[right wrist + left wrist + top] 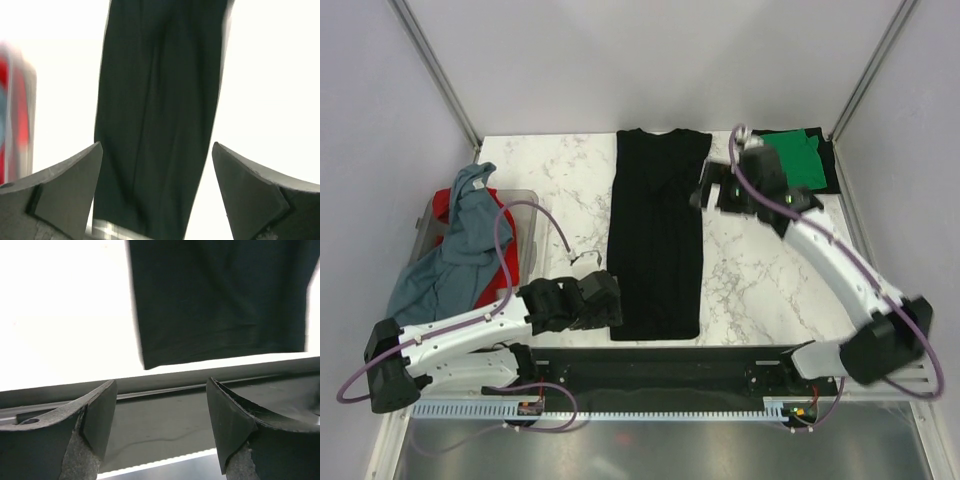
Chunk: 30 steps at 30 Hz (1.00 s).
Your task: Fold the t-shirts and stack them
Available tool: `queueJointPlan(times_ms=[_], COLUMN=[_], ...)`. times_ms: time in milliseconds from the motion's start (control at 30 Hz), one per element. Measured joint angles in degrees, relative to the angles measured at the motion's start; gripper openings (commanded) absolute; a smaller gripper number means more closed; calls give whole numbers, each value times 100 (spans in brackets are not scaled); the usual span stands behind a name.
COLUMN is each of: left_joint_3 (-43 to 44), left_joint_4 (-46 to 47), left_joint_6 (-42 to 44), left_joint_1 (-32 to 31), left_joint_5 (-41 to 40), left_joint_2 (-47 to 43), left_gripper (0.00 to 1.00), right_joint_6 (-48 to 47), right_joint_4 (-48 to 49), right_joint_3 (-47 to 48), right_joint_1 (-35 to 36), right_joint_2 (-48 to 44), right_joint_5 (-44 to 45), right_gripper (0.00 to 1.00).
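Note:
Next, my right gripper grabs the black t-shirt by its loose near-end corner, opposite my left gripper, to fold the t-shirt evenly.
A black t-shirt lies as a long narrow strip down the middle of the table, sides folded in. It also shows in the left wrist view and the right wrist view. My left gripper is open and empty at the shirt's near left corner. My right gripper is open and empty by the shirt's far right edge. A folded green t-shirt lies on a black one at the far right corner. A grey-blue t-shirt and a red t-shirt hang out of the bin.
The translucent grey bin stands at the table's left edge. The table's near edge and a dark rail run just in front of the left gripper. Grey walls close in the table at back and sides.

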Motion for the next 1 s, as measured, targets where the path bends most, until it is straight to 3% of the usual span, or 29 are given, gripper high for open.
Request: queueJointPlan(times_ms=[133,233,333,667,833,933,1000], left_joint_3=[-459,-664,-857,-1515,-1746,-1781,-1781], left_joint_4=[98,273,529,1491,1952,2146,2306], left_joint_6=[-72,-90,-127,-280,-343,-352,-376], left_joint_1=[2,2,2,2,2,2,2], left_joint_5=[-7,-11,-15,92,188,219,245], left_joint_2=[-63,-61,-50,326,485,560,647], left_gripper=[77,75,74,70,59,48,20], right_joint_6=[876,1648,2361,3193,3338,3416,3436], right_joint_4=[190,334,339,1456,1873,2149,2291], right_joint_3=[-2852,-4481,-5460,-5880,-6271,-6478,-6544], right_joint_1=[1036,1777,2441,2916,2927,2927,2927], right_joint_2=[-1803,-2201,-2422,-2743,-2815,-2789,-2754], right_joint_5=[101,70,140,393,468,448,450], right_gripper=[89,79,72,59,46,32,17])
